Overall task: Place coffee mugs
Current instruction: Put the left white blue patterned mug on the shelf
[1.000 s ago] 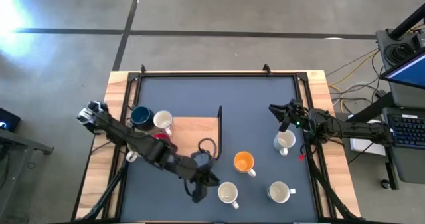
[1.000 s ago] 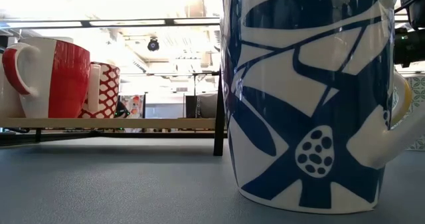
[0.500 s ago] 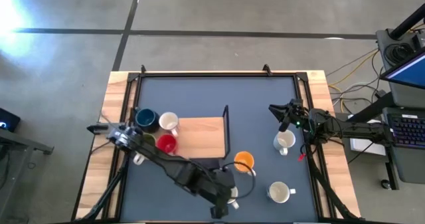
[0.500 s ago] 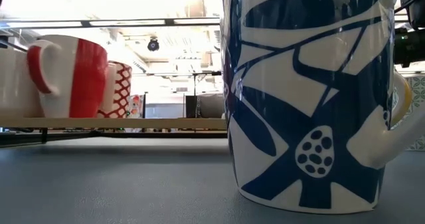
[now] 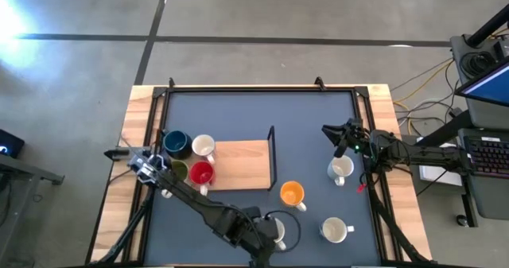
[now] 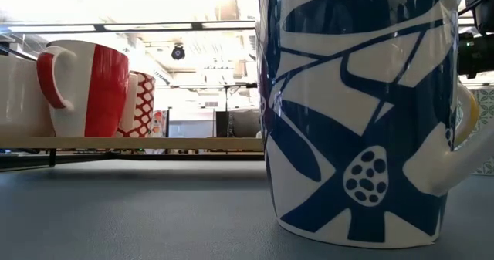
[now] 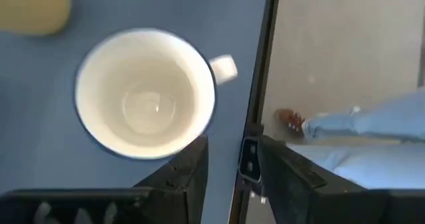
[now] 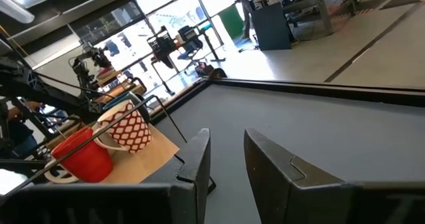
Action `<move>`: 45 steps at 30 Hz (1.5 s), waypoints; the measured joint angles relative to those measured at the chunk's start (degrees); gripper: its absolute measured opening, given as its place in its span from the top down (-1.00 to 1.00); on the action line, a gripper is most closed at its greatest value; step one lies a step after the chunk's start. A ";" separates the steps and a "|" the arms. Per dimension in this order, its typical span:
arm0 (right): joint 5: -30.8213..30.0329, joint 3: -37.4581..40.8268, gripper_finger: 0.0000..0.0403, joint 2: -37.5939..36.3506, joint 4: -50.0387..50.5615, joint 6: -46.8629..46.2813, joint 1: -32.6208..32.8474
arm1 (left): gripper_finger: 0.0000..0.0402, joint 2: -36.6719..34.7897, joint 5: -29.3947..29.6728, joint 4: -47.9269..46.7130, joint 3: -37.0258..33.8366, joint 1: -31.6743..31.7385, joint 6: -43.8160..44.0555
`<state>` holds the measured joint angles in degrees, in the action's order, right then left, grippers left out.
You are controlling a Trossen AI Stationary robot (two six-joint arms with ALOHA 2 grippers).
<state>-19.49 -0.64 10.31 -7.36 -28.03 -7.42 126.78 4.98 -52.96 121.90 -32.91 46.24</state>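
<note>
I need to fill the wooden board with mugs. My left gripper should next grab the white mug by its blue rim point(image 7: 206, 123) beside its handle.
My left gripper point(image 5: 266, 238) point(image 7: 231, 144) is open and hovers over a white mug point(image 5: 277, 231) point(image 7: 143, 94) with a blue rim, near the table's near edge. Its fingers point down beside the rim on the handle point(image 7: 224, 68) side. The low view shows this mug point(image 6: 355, 113) up close, white with a blue pattern. A dark blue mug point(image 5: 173, 143), a white one point(image 5: 203, 145), a red one point(image 5: 200, 172) point(image 6: 89, 90) and an olive one point(image 5: 180, 169) stand at the left end of a wooden board point(image 5: 242, 165). My right gripper point(image 5: 330, 133) point(image 8: 226, 134) waits open at the right.
An orange mug point(image 5: 292, 193) stands just right of the board. Two white mugs point(image 5: 340, 169) point(image 5: 334, 230) stand on the mat's right part. A black upright point(image 5: 271, 153) rises at the board's right end. The table has a raised black frame point(image 5: 262, 89).
My left gripper has swung from beside the board toward the near edge and right, ending over the white mug. The board with its mugs has slid a little toward the right.
</note>
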 joint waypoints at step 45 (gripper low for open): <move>0.00 0.00 0.66 0.00 -0.17 -0.02 0.01 | 0.43 5.18 5.25 -4.06 6.70 0.48 -14.18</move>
<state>-19.49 -0.64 10.31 -7.53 -28.05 -7.41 131.96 10.24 -57.02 128.60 -32.42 32.06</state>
